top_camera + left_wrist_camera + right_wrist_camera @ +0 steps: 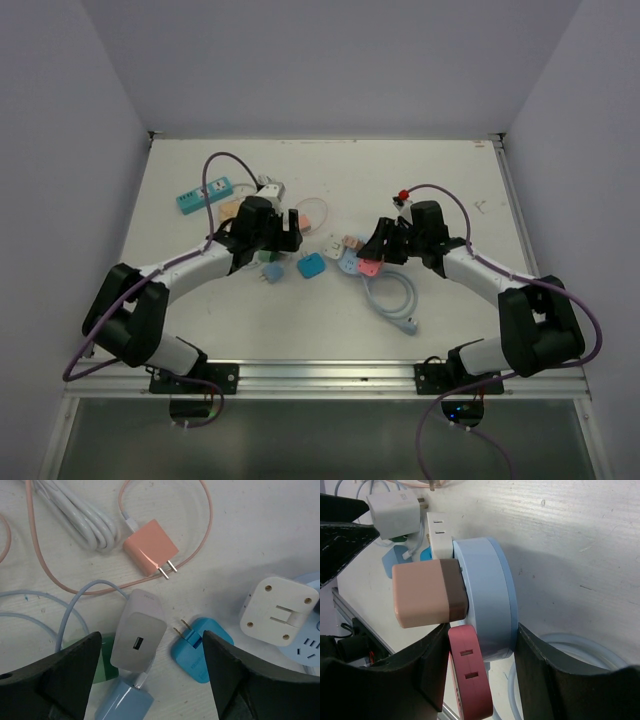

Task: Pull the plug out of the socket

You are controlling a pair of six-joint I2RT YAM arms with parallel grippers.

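Note:
My left gripper takes hold of the peach plug across opposite sides of its body next, squared to the socket's side, to pull it off.
A round light-blue socket [485, 595] is held face up, also in the top view [350, 262]. A peach plug [420, 595], a red plug [470, 675] and a white plug [437, 530] sit in its face. My right gripper [482, 630] is shut on the socket, one finger behind its back and the other against the red plug; it also shows in the top view [377, 250]. My left gripper [151, 635] is open and empty over a grey USB charger [137, 635] and a loose blue plug [200, 650], left of the socket [283, 240].
A peach charger [150, 547] with a pink cable, a coiled white cable [80, 520], a light-blue charger [125, 700] and a white adapter [277, 610] lie around the left gripper. A teal power strip [205, 195] lies far left. The socket's cable coil [395, 300] lies in front.

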